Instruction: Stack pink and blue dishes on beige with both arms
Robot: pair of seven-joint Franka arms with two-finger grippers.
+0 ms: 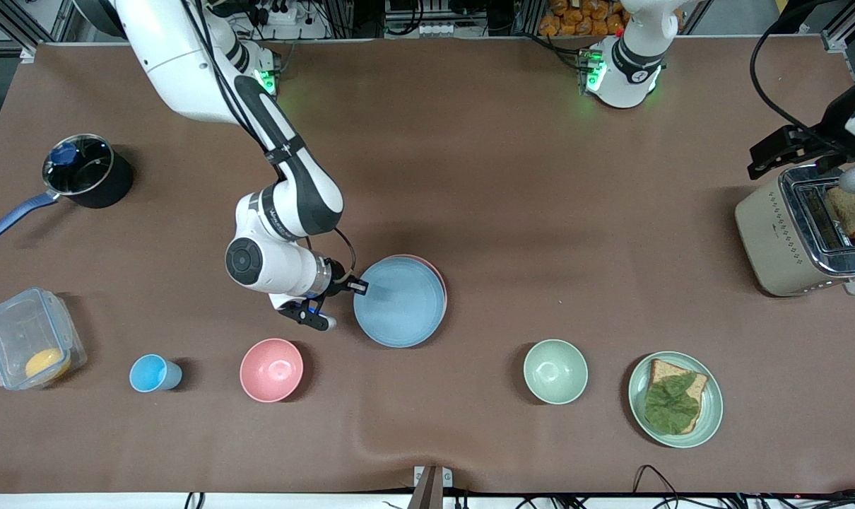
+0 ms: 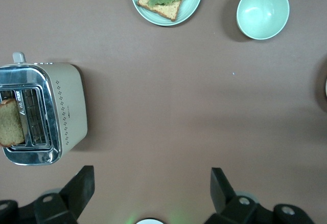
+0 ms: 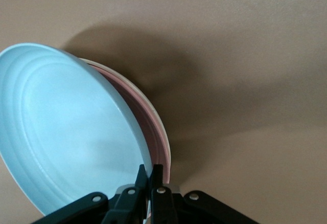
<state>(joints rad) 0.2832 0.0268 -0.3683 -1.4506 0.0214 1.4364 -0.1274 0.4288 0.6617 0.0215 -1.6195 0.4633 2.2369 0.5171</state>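
The blue plate [image 1: 399, 300] covers all but a crescent of the pink plate and would settle there, so it is time for my right gripper to open now.
The light blue plate [image 1: 399, 300] [image 3: 66, 132] lies tilted over the pink plate [image 1: 439, 281] [image 3: 145, 124] in the middle of the table. My right gripper [image 1: 362, 286] [image 3: 152, 170] is shut on the blue plate's rim at the edge toward the right arm's end, holding that edge slightly up. Under the pink plate only a thin cream rim of the beige plate [image 3: 164, 137] shows; in the front view it is hidden. My left gripper [image 1: 770, 152] [image 2: 152, 178] hangs open and empty over the table beside the toaster, and that arm waits.
A toaster [image 1: 788, 233] [image 2: 56, 111] holding bread stands at the left arm's end. Nearer the front camera are a green plate [image 1: 712, 413] with bread and lettuce, a green bowl [image 1: 555, 371], a pink bowl [image 1: 272, 370], a blue cup [image 1: 155, 373] and a clear container [image 1: 18, 332]. A black pot [image 1: 92, 173] stands farther back.
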